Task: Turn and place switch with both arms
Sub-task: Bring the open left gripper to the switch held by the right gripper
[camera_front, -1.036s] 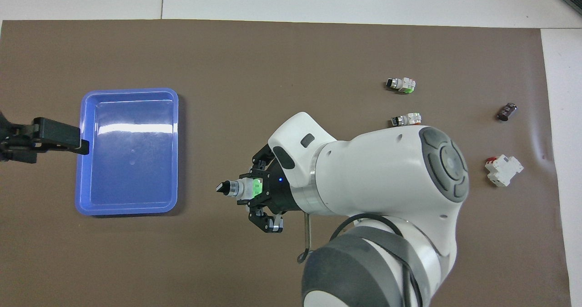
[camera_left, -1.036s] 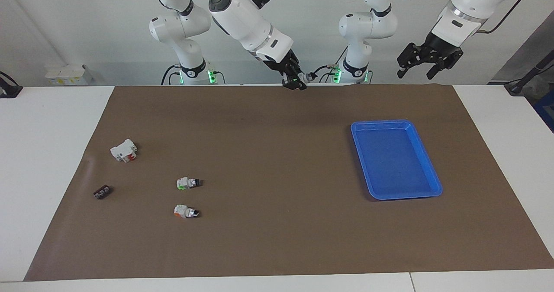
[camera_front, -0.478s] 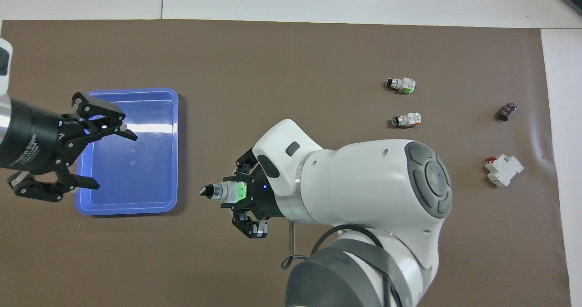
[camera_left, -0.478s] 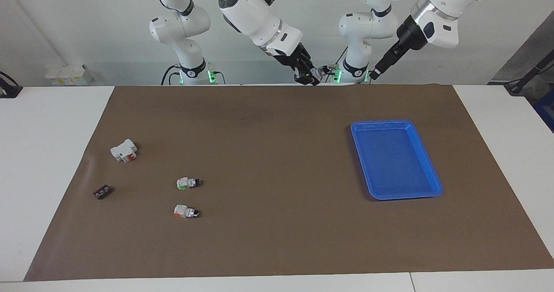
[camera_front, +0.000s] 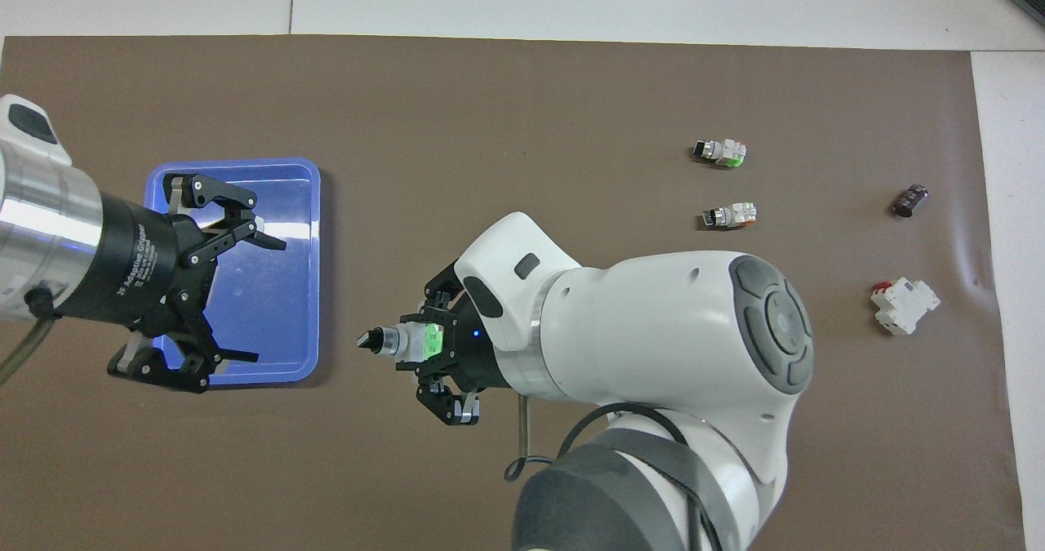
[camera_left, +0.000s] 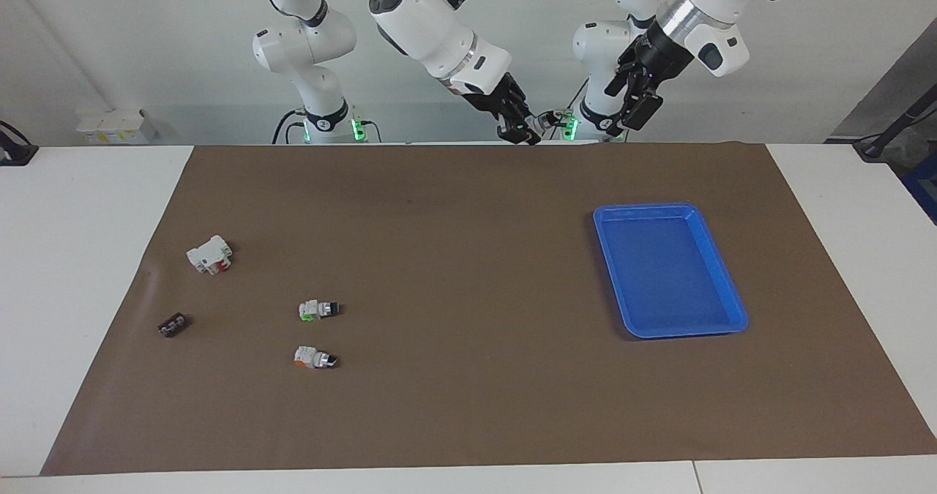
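The left gripper takes hold of the switch by its black-and-silver knob end (camera_front: 381, 340) next, to turn it and place it in the blue tray.
My right gripper (camera_front: 433, 342) (camera_left: 528, 132) is shut on the switch (camera_front: 402, 341) (camera_left: 547, 121). It holds the white switch with a green part, high over the brown mat beside the blue tray (camera_front: 237, 162) (camera_left: 667, 206). The switch lies level, its black-and-silver knob pointing toward my left gripper. My left gripper (camera_front: 268, 302) (camera_left: 635, 107) hangs open over the tray, its fingers turned toward the knob. A gap separates it from the switch, and it holds nothing.
Toward the right arm's end of the mat lie a switch with a lime-green corner (camera_front: 720, 152) (camera_left: 317, 309), an orange-ended switch (camera_front: 731, 215) (camera_left: 313, 357), a white block with red (camera_front: 904, 305) (camera_left: 210, 254) and a small dark part (camera_front: 909, 200) (camera_left: 173, 325).
My left arm has swung in from the table's end, its open gripper now over the tray and facing the switch. My right gripper shifted slightly toward it, then held still.
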Controlling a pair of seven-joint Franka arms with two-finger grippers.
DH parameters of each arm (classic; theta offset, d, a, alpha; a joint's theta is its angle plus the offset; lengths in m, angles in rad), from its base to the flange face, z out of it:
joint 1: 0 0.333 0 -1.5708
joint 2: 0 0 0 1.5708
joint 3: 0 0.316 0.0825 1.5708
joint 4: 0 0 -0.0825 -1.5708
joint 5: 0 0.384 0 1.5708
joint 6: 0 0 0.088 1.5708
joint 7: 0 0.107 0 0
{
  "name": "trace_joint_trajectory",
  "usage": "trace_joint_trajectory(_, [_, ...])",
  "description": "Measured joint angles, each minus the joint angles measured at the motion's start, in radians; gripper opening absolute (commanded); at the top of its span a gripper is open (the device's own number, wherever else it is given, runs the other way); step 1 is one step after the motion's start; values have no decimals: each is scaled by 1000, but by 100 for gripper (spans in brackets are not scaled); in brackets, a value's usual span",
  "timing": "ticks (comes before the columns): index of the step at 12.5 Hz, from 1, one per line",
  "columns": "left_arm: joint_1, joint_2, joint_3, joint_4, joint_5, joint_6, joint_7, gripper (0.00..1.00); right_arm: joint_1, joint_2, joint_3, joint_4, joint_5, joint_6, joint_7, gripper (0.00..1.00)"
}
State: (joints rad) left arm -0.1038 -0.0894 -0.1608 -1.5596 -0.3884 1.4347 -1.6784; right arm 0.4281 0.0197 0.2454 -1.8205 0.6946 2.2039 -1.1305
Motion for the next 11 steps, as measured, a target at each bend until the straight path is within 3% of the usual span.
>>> trace_joint_trajectory(3, [0, -31, 1, -80, -111, 80, -120, 96, 10, 1, 0, -3, 1, 5, 0, 0])
trace_joint_trajectory(9, [4, -161, 8, -359, -291, 309, -389, 100, 13, 1, 0, -7, 19, 40, 2, 0])
trace_joint_trajectory(11, [4, -191, 8, -402, -314, 330, -424, 88, 12, 1, 0, -8, 30, 52, 2, 0])
